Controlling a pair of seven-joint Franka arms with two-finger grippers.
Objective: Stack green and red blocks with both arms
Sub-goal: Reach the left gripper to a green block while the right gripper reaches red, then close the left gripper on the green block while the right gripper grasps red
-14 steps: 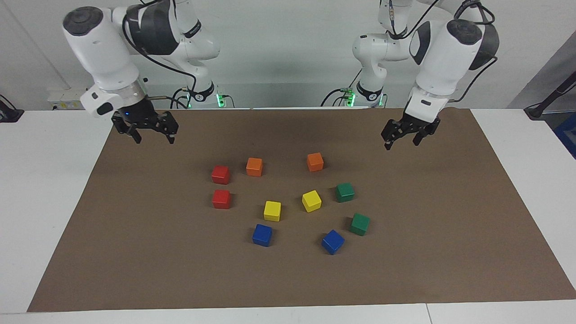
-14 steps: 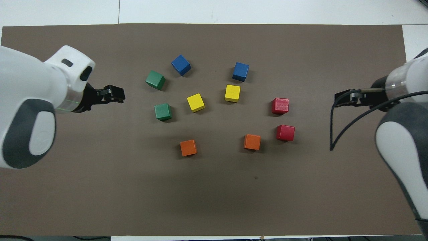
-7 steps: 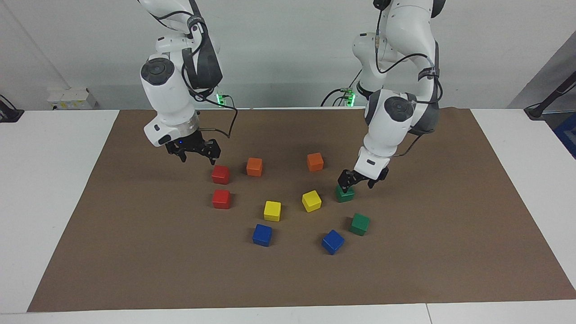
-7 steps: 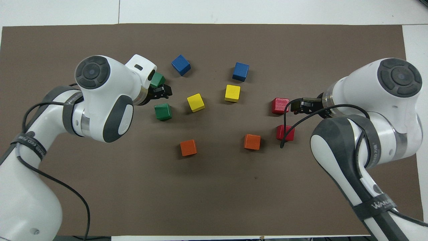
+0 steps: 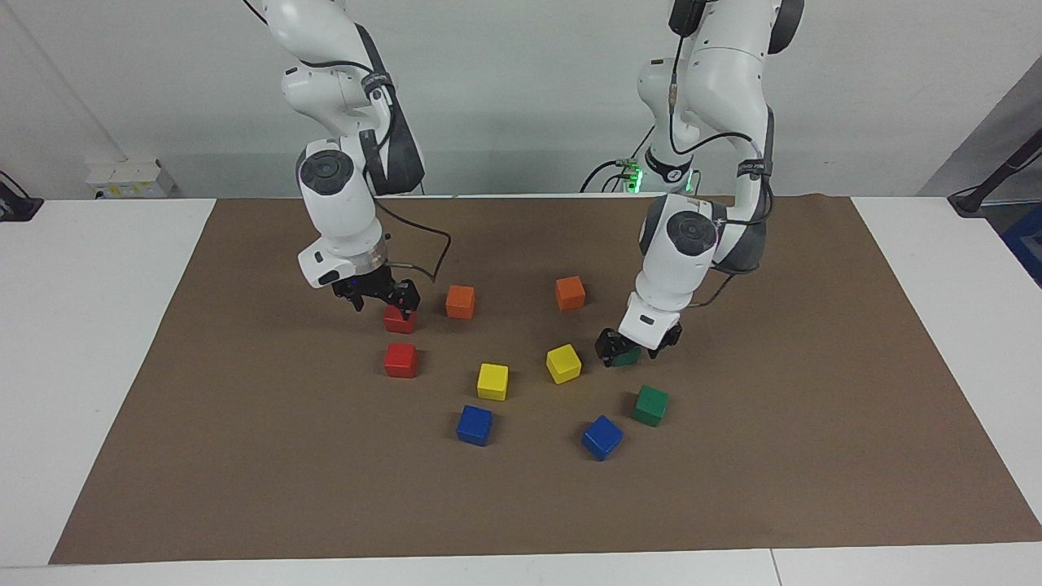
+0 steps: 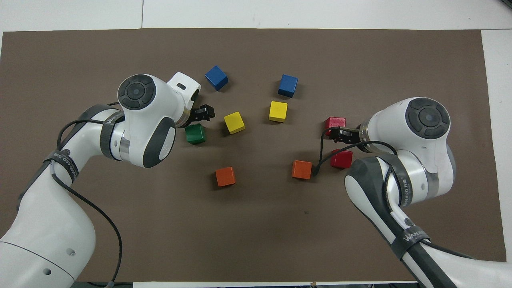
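Note:
The nearer green block is still below my left gripper's fingers, and the block's top side is uncovered. My left gripper needs to lower before closing, because closing now would miss the block.
Two red blocks lie toward the right arm's end of the mat. My right gripper hangs open just above the red block nearer the robots. The farther red block lies free. My left gripper is open and low at the nearer green block, its fingers still just above it and slightly off to one side. The farther green block lies free; the left wrist hides it in the overhead view.
Two orange cubes sit nearest the robots, between the two grippers. Two yellow cubes lie mid-mat. Two blue cubes lie farthest out. All rest on a brown mat.
Both arms have swung in from the ends of the mat and come down, the left over the nearer green block, the right over the nearer red block. No block has moved.

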